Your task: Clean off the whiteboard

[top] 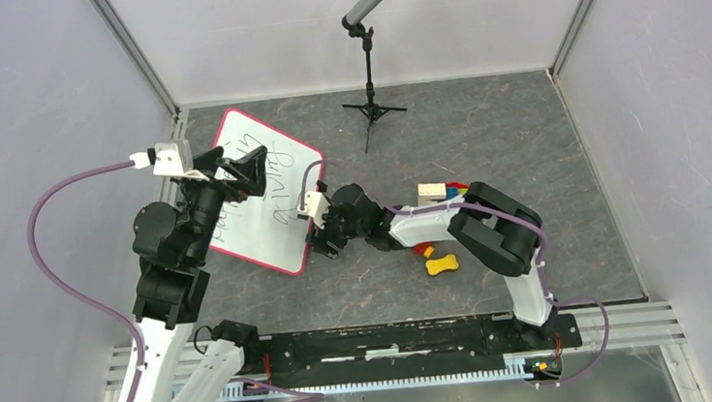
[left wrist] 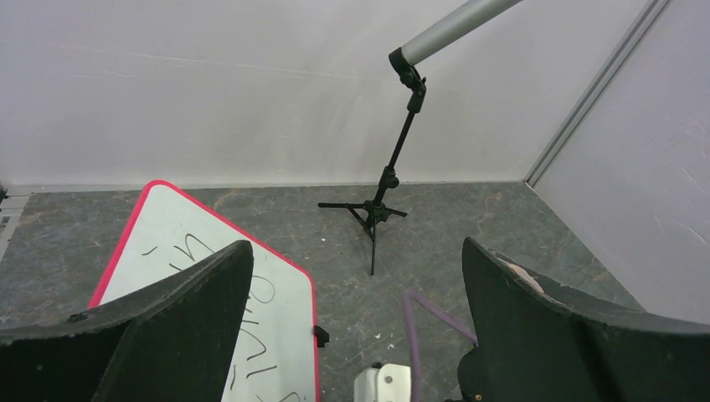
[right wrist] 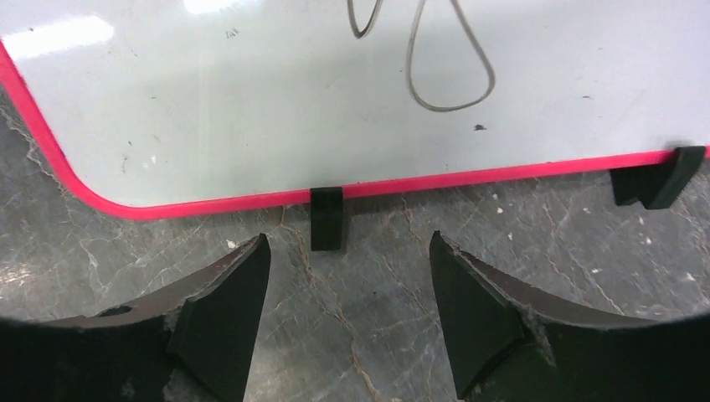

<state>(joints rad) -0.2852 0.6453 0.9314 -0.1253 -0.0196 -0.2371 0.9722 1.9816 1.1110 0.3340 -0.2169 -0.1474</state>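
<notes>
My right gripper would leave the whiteboard (right wrist: 251, 109) where it lies if I moved sideways now. Its fingers are wide open just short of the edge clip (right wrist: 326, 219).
The whiteboard (top: 262, 224), white with a red-pink frame and black handwriting, lies tilted on the grey floor at centre left. My left gripper (top: 243, 172) hovers over its upper part, jaws wide open and holding nothing; the left wrist view shows the whiteboard (left wrist: 176, 226) under the left gripper (left wrist: 356, 251). My right gripper (top: 321, 233) sits low at the board's right edge. In the right wrist view the whiteboard (right wrist: 251, 109) fills the top, and the right gripper (right wrist: 348, 236) stands open with a small black edge clip (right wrist: 326, 218) just beyond its fingertips.
A microphone stand (top: 369, 93) stands at the back centre. Beside the right arm lie a yellow bone-shaped piece (top: 442, 264), a red piece (top: 423, 250) and a wooden block (top: 432, 190). Grey walls close in both sides. A second edge clip (right wrist: 657, 176) sits farther along the frame.
</notes>
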